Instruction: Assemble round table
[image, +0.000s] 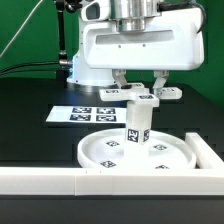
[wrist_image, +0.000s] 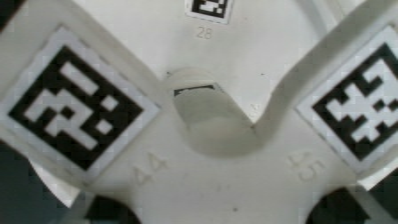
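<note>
The cross-shaped foot piece sits level on the post's top (image: 139, 103) in the exterior view but still has to be turned there, so my gripper needs to turn it next and it's too early to open.
The large rimmed round disc (image: 97, 152) lies on the black table in the exterior view. The short cylindrical post (image: 135, 128) stands upright at its centre. My gripper (image: 140, 88) is directly above the post, shut on the flat cross-shaped foot piece (image: 143, 96), which it holds level at the post's top. I cannot tell whether foot and post touch. In the wrist view the foot piece (wrist_image: 214, 170) fills most of the picture, with two tagged arms spreading out. My gripper (wrist_image: 214, 208) closes on it, and a fingertip (wrist_image: 54, 195) shows at its edge. The post and disc are partly hidden there.
The marker board (image: 78, 113) lies flat behind the disc toward the exterior view's left. The long white border wall (image: 50, 180) runs along the front, with a side piece (image: 207, 152) at the exterior view's right, close to the disc's rim.
</note>
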